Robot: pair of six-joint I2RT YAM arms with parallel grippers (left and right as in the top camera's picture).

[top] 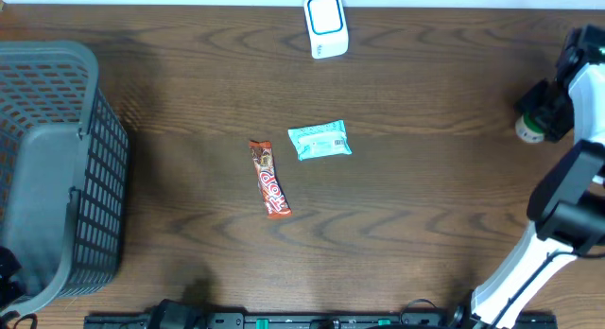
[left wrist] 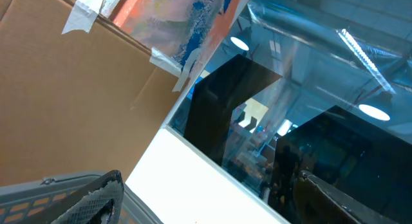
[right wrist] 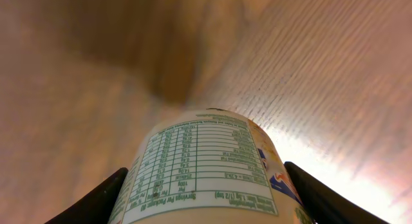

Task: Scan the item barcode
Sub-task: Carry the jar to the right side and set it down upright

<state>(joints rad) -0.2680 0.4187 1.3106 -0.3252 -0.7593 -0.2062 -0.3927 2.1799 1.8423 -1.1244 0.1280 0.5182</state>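
Observation:
The bottle is still in my closed right gripper, which will set it down on the table and open next. The shadow of the white bottle (top: 527, 129) lies apart, so the bottle would fall onto bare wood if released now.
A white bottle (right wrist: 206, 166) with a green-printed nutrition table fills the lower middle of the right wrist view. My right gripper (right wrist: 206, 188) is shut on it, one dark finger (right wrist: 96, 201) against each side. In the overhead view the right gripper (top: 541, 113) holds the bottle (top: 527, 129) above the table's right edge, its green-and-white end showing. The white scanner (top: 325, 25) with a blue-edged window stands at the back middle, well left of the bottle. My left gripper (left wrist: 206, 188) is open and holds nothing, pointing up off the table toward cardboard and glass.
A red-orange candy bar (top: 269, 179) and a teal packet (top: 319, 140) lie side by side in the middle of the wooden table (top: 425, 206). A grey plastic basket (top: 95, 178) stands at the left edge.

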